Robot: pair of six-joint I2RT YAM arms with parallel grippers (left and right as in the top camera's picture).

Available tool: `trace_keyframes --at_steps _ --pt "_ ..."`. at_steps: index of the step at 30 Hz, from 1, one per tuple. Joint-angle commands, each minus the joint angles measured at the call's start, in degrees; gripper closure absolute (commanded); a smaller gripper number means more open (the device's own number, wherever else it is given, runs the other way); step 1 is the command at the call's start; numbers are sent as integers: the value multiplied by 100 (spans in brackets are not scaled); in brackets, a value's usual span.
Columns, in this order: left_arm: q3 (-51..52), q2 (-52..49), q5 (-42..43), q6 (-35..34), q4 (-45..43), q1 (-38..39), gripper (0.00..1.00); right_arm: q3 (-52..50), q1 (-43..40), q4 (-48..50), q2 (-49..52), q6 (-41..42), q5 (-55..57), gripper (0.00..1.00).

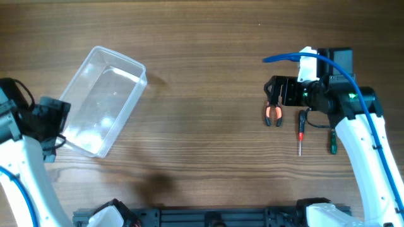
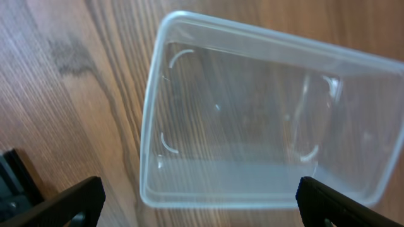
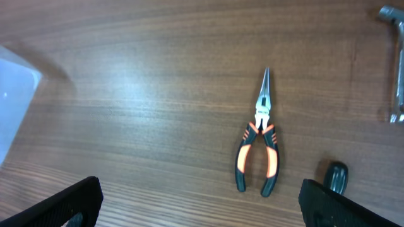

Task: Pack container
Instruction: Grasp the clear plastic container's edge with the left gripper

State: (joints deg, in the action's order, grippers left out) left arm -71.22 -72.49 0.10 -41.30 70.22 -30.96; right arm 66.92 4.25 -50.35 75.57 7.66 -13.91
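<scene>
The left gripper needs to grab the rim of the container's (image 1: 104,101) near short end (image 1: 81,149) next, so the container's opening stays clear to pack tools.
The container (image 1: 104,101) is a clear plastic tub lying at an angle on the left of the wooden table. It is empty, and it fills the left wrist view (image 2: 265,120). My left gripper (image 1: 62,123) sits at the tub's near short end, open, its fingers less wide apart than that end (image 2: 202,205). My right gripper (image 1: 270,94) hovers open over orange-and-black needle-nose pliers (image 1: 273,115). In the right wrist view the pliers (image 3: 257,148) lie on the table between and ahead of the spread fingers (image 3: 202,205).
A red-handled screwdriver (image 1: 301,132) and a green-handled one (image 1: 331,142) lie right of the pliers. A dark handle end (image 3: 336,176) and a metal tool (image 3: 398,63) show in the right wrist view. The tub's corner (image 3: 12,94) shows at that view's left edge.
</scene>
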Motion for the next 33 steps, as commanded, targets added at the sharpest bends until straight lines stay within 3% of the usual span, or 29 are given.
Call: trace_keyframes --at_steps 1,5,10,19,26,33 --pt "-101 -662 -258 -413 -101 -214 0 166 35 -33 149 -22 11 0" --pt "-101 -1552 -275 -391 -256 -232 0 166 35 -28 149 -22 11 0" --pt "-101 -2734 -254 131 -404 -214 0 166 35 -26 149 -20 11 0" --pt "-101 -3405 -278 516 -601 -153 7 166 35 24 149 -13 13 0" --pt "-101 -3401 -354 855 -638 149 36 166 35 59 149 2 144 5" --pt "-101 -3357 -472 850 -640 431 47 166 35 57 149 0 208 6"
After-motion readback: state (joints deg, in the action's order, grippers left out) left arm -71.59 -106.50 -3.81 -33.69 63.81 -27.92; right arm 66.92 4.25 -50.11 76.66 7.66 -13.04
